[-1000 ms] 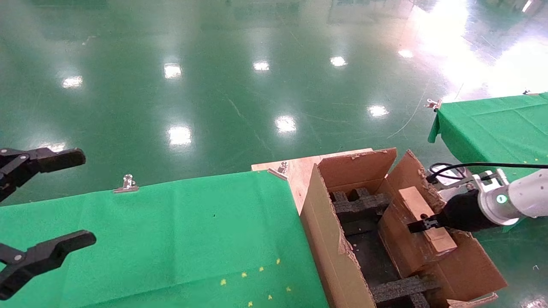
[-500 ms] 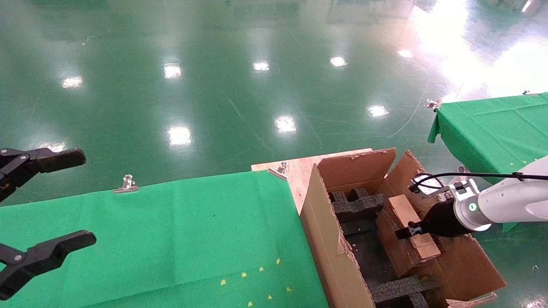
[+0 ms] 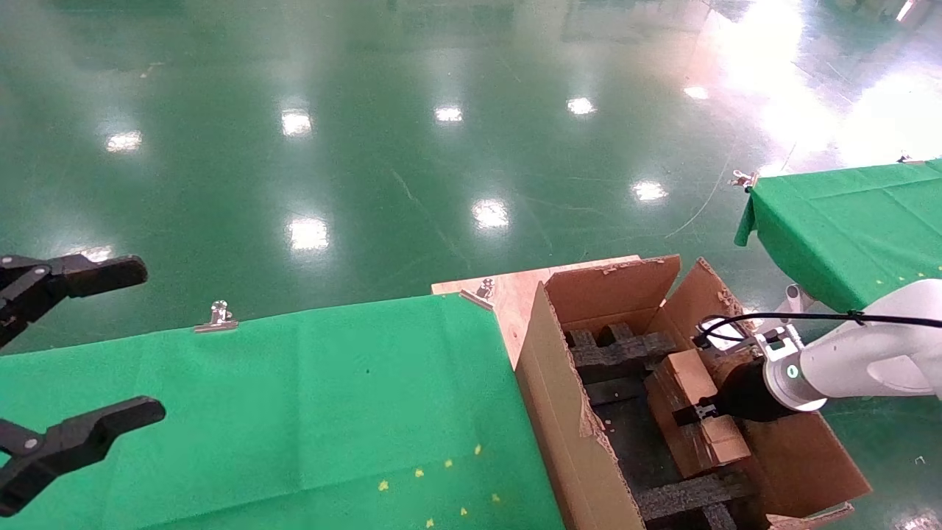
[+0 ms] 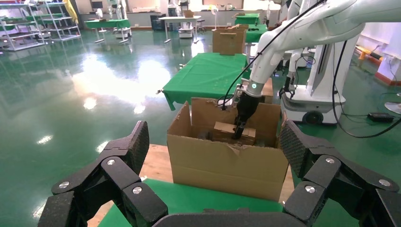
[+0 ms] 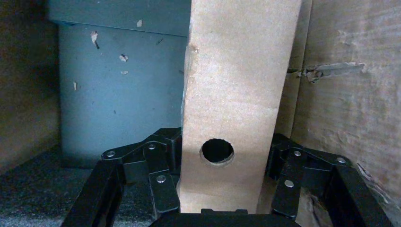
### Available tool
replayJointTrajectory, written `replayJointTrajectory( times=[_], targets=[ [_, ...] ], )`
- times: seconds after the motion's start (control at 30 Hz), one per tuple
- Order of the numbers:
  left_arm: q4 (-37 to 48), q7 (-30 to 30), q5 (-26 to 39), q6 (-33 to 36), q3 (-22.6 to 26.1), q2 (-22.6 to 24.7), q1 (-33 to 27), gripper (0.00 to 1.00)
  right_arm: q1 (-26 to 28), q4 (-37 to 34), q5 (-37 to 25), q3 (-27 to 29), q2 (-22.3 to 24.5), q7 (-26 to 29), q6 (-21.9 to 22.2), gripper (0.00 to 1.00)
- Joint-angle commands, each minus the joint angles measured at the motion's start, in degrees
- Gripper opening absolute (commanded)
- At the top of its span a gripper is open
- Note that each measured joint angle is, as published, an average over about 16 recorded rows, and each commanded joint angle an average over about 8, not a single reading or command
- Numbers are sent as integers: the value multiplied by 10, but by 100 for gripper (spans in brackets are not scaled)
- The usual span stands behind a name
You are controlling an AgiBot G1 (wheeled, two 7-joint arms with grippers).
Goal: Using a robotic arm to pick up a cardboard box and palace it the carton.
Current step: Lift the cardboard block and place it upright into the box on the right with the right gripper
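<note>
The cardboard box sits low inside the carton, its base over the carton's bottom, so it is time for my right gripper to release it now.
The large brown carton [image 3: 559, 412] with ragged flaps and black foam inserts [image 3: 618, 346] stands at the right end of the green table. My right gripper [image 3: 695, 411], on the white arm [image 3: 861, 361], is shut on the small cardboard box [image 3: 695, 412] and holds it low inside the carton. In the right wrist view the box [image 5: 236, 94] fills the space between the fingers [image 5: 161, 179] and shows its round hole. The left wrist view shows the carton [image 4: 227, 161] with the box [image 4: 231, 132] and the arm [image 4: 265, 66] in it. My left gripper [image 3: 66, 353] is open and empty at the far left.
A green cloth [image 3: 294, 412] covers the table, held by metal clips [image 3: 218, 316]. A bare wooden board [image 3: 515, 291] lies under the carton. A second green table [image 3: 846, 221] stands at the right. Glossy green floor lies beyond.
My right gripper has moved left and down with the cardboard box, lowering it deeper into the carton. The left gripper has not moved.
</note>
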Motion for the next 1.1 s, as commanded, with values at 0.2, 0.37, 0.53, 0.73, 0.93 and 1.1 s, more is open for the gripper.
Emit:
replayJointTrajectory(
  times=[0.2,0.37,0.53,0.73,0.93,1.1],
  targets=[
    [0,0,0,0,0,0,0,100,-5,-14,4,3,-8,-7,-2,100],
    [0,0,0,0,0,0,0,100,-3,-10,4,2,-5,-5,-2,100],
    [0,0,0,0,0,0,0,100,-1,-7,3,2,-4,-4,-2,100],
    [0,0,0,0,0,0,0,100,7,-7,1,1,-2,-5,-5,100],
    [0,0,0,0,0,0,0,100,21,0,-4,-1,3,-9,-7,100],
    [0,0,0,0,0,0,0,100,38,10,-11,-3,9,-8,-5,100]
  ],
)
